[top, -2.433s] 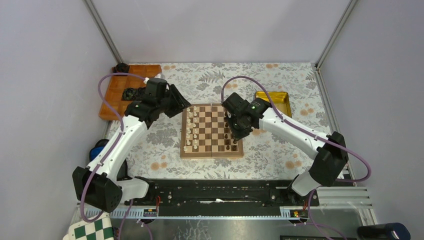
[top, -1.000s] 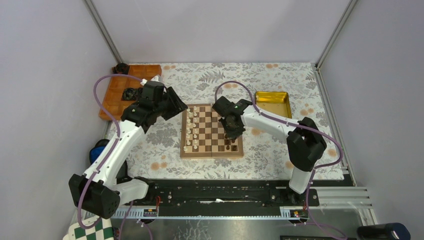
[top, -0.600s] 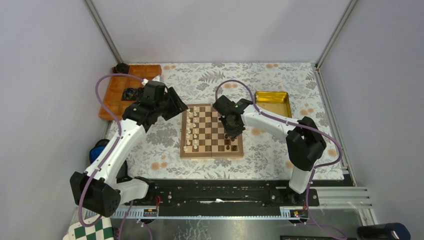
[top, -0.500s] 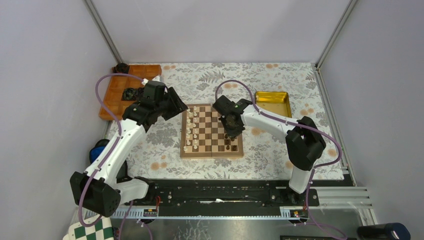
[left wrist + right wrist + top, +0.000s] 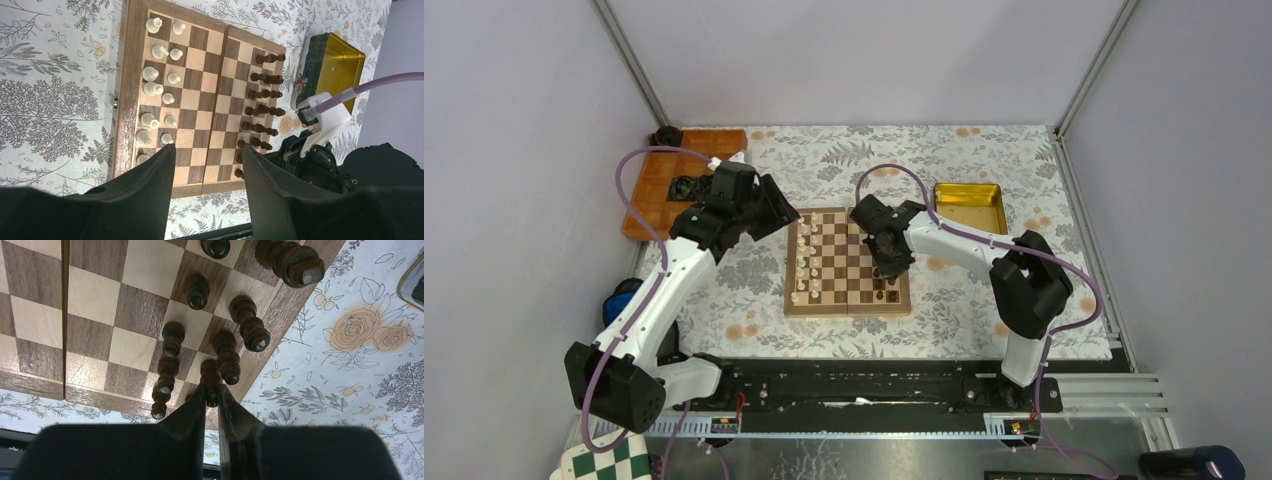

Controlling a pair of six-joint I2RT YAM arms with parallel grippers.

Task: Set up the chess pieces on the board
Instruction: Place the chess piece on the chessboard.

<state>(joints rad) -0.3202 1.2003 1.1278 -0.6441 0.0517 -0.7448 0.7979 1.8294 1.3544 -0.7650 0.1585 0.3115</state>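
Observation:
My right gripper releases the dark piece now, since the dark piece's base [image 5: 209,364] sits on a light edge square [image 5: 196,370] in line with its neighbours.
The board [image 5: 849,262] lies mid-table, with cream-white chess pieces [image 5: 802,262] in its two left columns and dark brown ones [image 5: 890,290] in its two right columns. My right gripper [image 5: 886,258] hangs over the dark side. In the right wrist view the right gripper [image 5: 211,388] is shut on the top of a dark piece [image 5: 210,372], which stands among its neighbours [image 5: 248,327] near the board's edge. My left gripper [image 5: 786,214] hovers off the board's far left corner. It stands open and empty [image 5: 207,150] above the board [image 5: 200,100], where the white rows [image 5: 150,90] and the dark rows [image 5: 262,95] both show.
A gold tray [image 5: 969,205] sits right of the board and shows in the left wrist view [image 5: 335,65] too. An orange tray [image 5: 659,180] with black items lies at the far left. A green-and-white checkered board [image 5: 609,462] pokes in at the near left. Purple cables loop over both arms.
The right arm has folded its elbow in and its gripper has shifted slightly left over the dark pieces. In the last half second it barely moves. The left arm stays put.

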